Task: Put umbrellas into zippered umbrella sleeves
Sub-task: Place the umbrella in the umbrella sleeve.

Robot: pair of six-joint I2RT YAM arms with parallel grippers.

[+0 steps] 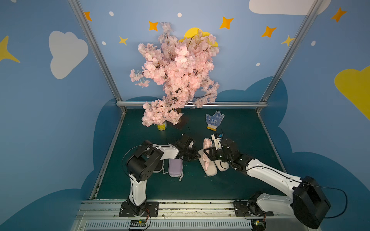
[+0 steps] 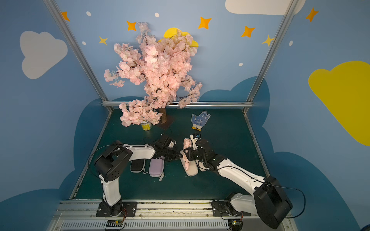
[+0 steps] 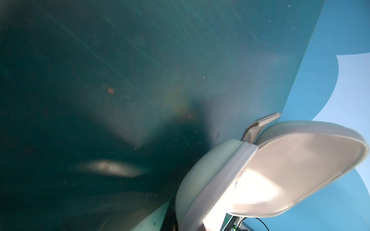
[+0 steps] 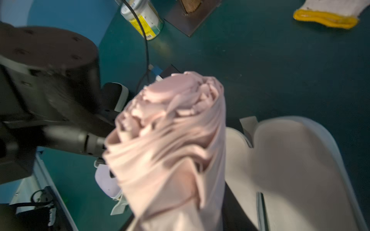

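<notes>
The pale pink umbrella's far end sticks up above the sleeve's cream lining. My right gripper keeps hold of the umbrella for now, until I lower it.
The off-white sleeve lies unzipped and spread open mid-table, its cream lining facing up. My right gripper is shut on a pale pink umbrella, held tilted over the sleeve's left half. My left gripper is shut on the far end rim of that sleeve. A closed lavender sleeve lies left of it. A black sleeve is partly hidden under my left arm.
A white-and-blue dotted glove lies at the back right. A pink blossom tree on a brown base stands at the back, with a yellow-labelled can beside it. Metal frame posts edge the green table.
</notes>
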